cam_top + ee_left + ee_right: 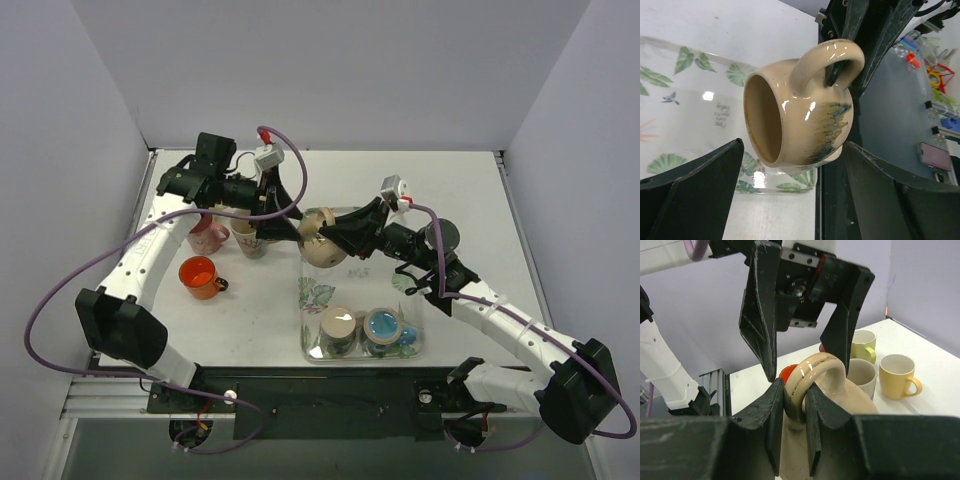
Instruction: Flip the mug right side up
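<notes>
The left gripper grabs the mug's rim next, one finger inside the mug's opening, to set the mug upright and leave the mug's base free.
The cream mug with a green drip glaze is tipped on its side, mouth facing left in the left wrist view, over the far left corner of the leaf-print tray. My right gripper is shut on the mug's handle and holds it up. In the top view the mug hangs between the two grippers. My left gripper is open and empty, one finger on each side of the mug without touching it; it also shows in the top view.
An orange mug, a pink mug and a beige mug stand left of the tray. Two more mugs stand on the tray's near part. Walls close the table on three sides.
</notes>
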Available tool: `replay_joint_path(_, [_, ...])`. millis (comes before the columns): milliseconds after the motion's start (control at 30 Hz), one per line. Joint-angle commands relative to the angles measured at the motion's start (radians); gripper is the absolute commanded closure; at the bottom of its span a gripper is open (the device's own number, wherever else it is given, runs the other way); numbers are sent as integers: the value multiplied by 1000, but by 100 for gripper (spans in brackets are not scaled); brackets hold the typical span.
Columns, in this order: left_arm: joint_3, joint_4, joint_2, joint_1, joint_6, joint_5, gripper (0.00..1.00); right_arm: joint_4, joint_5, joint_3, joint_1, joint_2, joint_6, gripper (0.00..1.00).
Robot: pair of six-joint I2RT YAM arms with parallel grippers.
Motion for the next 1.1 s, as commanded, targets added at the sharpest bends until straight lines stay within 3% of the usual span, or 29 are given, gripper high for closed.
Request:
replay_joint_path(0, [-64, 135, 10, -15, -107, 119, 8, 176, -28, 75, 7, -54, -43, 100])
replay_joint_path(133, [-99, 174, 8, -42, -124, 138, 10, 174, -29, 69, 9, -48, -51, 100])
replay_joint_path(233, [-131, 280, 8, -59, -199, 180, 20, 181, -23, 63, 9, -45, -63, 100])
replay_joint_path(367, [-185, 479, 11, -59, -413, 287, 58, 173, 3, 44, 4, -43, -100, 100])
replay_joint_path(400, [-211, 519, 10, -59, -485, 302, 64, 162, 7, 43, -1, -45, -111, 100])
replay_joint_path(433, [-240, 614, -1, -61, -528, 309, 81, 162, 14, 40, -2, -37, -112, 100])
replay_joint_path(500, [-280, 744, -19, -59, -639, 298, 100, 170, 15, 40, -10, -25, -99, 100])
replay_joint_path(633, [-303, 845, -36, -27, -802, 241, 100, 204, 20, 24, -28, 0, -54, 100])
replay_joint_path(700, [-288, 813, -32, 23, -816, 211, 100, 102, 38, 27, -30, 6, -100, 100])
replay_joint_path(733, [-274, 793, -24, 39, -810, 198, 100, 46, 73, 37, -28, 7, -124, 95])
replay_joint_path(767, [-250, 705, -20, 75, -752, 191, 100, -90, 95, 55, -21, 6, -185, 70])
replay_joint_path(800, [-224, 525, -4, 89, -690, 150, 100, -147, 157, 64, -19, 6, -209, 56])
replay_joint_path(833, [-160, 412, 6, 108, -527, 76, 100, -240, 188, 73, -13, 3, -244, 53])
replay_joint_path(867, [-121, 134, 31, 108, -392, -3, 100, -261, 242, 72, -11, 1, -252, 43])
replay_joint_path(900, [-57, 42, 39, 80, -215, -145, 100, -270, 265, 57, -10, -5, -260, 38])
replay_joint_path(933, [-49, -29, 37, 68, -187, -192, 100, -273, 312, 48, -10, -11, -260, 24])
replay_joint_path(967, [-73, -28, 27, 48, -168, -257, 100, -281, 326, 34, -10, -19, -266, 22])
replay_joint_path(1000, [-91, -17, -1, 40, -167, -292, 100, -298, 363, 31, -7, -25, -269, 12])
replay_joint_path(1067, [-134, -46, -42, 2, -103, -448, 100, -359, 423, 40, -2, -42, -264, 11])
